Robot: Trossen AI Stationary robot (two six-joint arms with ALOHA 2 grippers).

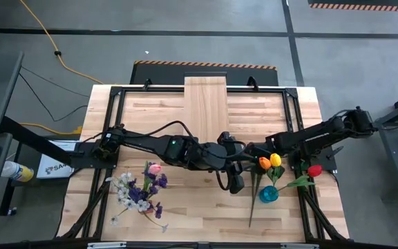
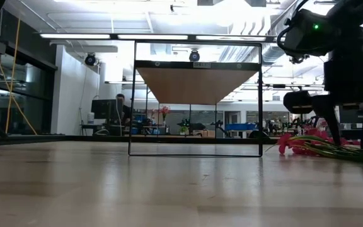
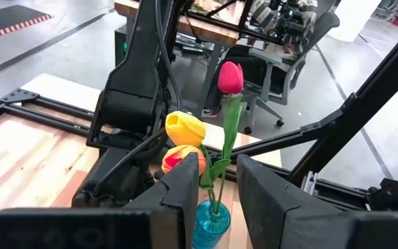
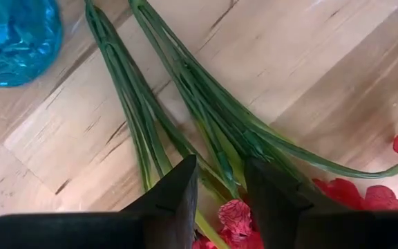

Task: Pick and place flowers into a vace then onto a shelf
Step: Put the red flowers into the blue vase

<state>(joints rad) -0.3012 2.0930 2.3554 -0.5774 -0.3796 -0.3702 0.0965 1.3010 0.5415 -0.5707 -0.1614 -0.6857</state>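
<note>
The robot's right gripper should next grab the red spray by its green stems, so that it can put the spray into the blue glass vase [image 1: 269, 194] [image 4: 14, 41].
A blue glass vase [image 1: 269, 194] stands near the table's right side. It holds a yellow tulip [image 3: 184, 127], an orange tulip [image 3: 178, 158] and a red tulip [image 3: 230, 77]. My left gripper [image 3: 218, 166] is open and level just left of the vase [image 3: 209, 225], which shows past the gap between its fingers. My right gripper [image 4: 220, 169] is open and points down over a red spray's green stems [image 4: 185, 90] lying flat on the table. Its fingers stand on either side of the stems, by the red blossoms [image 4: 237, 214]. The shelf [image 1: 206, 97] sits at the far edge.
A heap of purple, white and pink flowers [image 1: 140, 190] lies on the table's left near part. A black frame [image 1: 109, 111] runs around the tabletop. In the low view the shelf [image 2: 197, 85] stands raised on a black frame. Bare wood lies between heap and vase.
</note>
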